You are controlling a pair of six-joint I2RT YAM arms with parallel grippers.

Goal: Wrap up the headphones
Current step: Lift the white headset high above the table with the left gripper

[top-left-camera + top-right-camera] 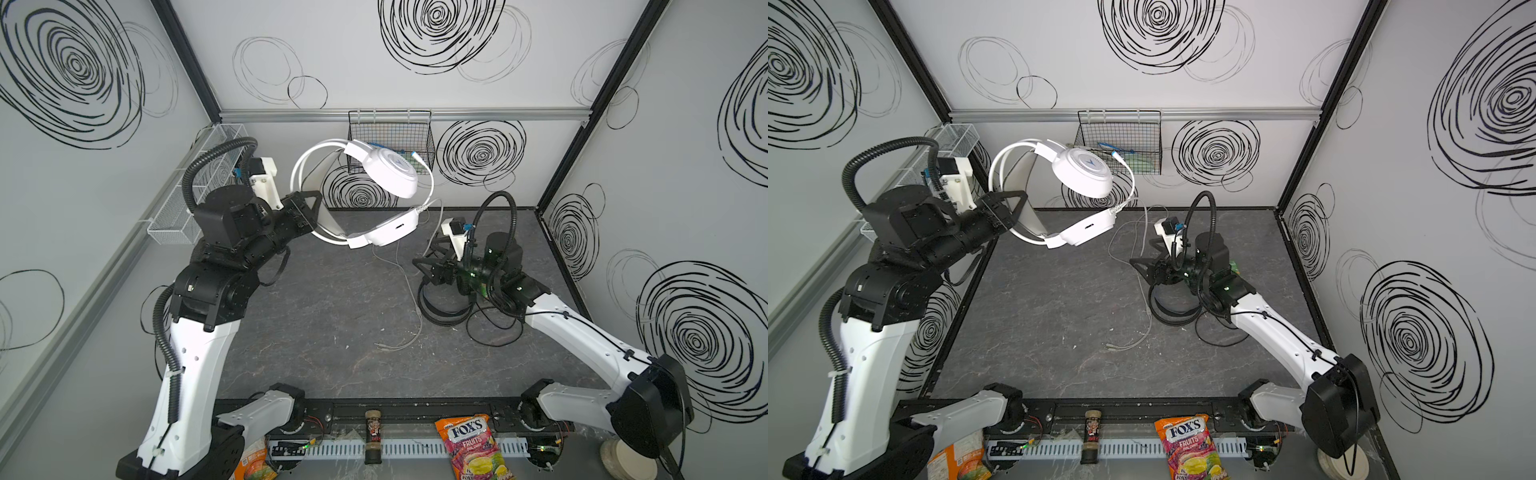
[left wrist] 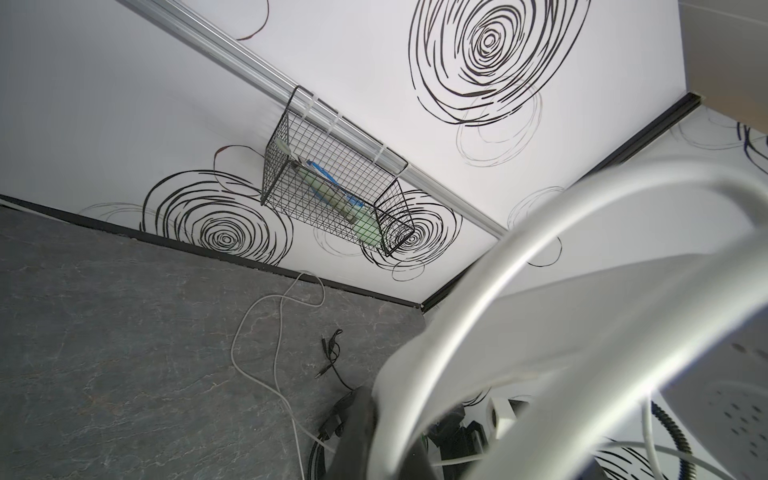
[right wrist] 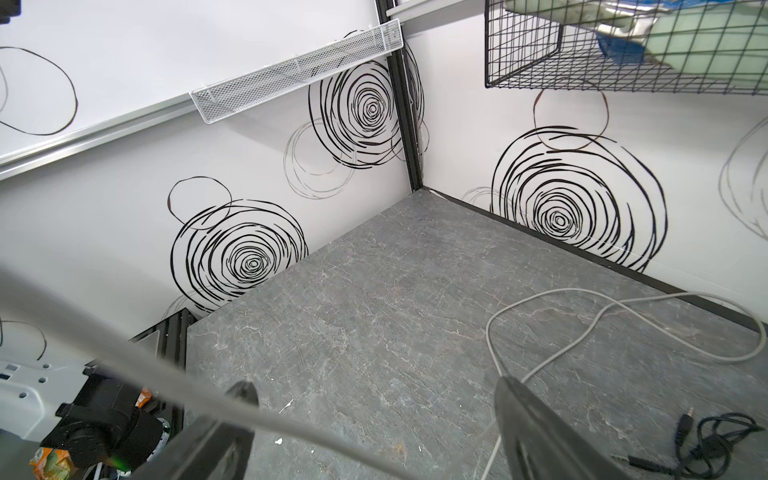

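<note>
My right gripper grips the cable's hanging part below the lower ear cup next, to wrap the white cable (image 1: 409, 291) around the headphones.
The white headphones (image 1: 390, 170) (image 1: 1084, 172) hang in the air at the back, in both top views. My left gripper (image 1: 313, 216) (image 1: 1013, 212) (image 2: 374, 415) is shut on their headband (image 2: 457, 332). Their white cable (image 1: 409, 291) (image 2: 257, 332) (image 3: 582, 316) drops from the lower ear cup to the table, where it trails forward. The black headphones (image 1: 440, 307) (image 1: 1171, 307) lie on the table under my right arm, partly hidden, with their black cable (image 1: 494, 332) (image 3: 706, 440) loose beside them. My right gripper (image 1: 426, 255) (image 1: 1144, 254) (image 3: 376, 399) hovers open over the table next to the hanging cable. A blurred stretch of cable crosses close before its fingers.
A black wire basket (image 1: 390, 137) (image 2: 332, 187) hangs on the back wall behind the raised headset. A white mesh tray (image 1: 199, 187) (image 3: 299, 70) is fixed to the left wall. At the front edge stand a candy bag (image 1: 469, 444), a small bottle (image 1: 372, 436) and an orange packet (image 1: 253, 461).
</note>
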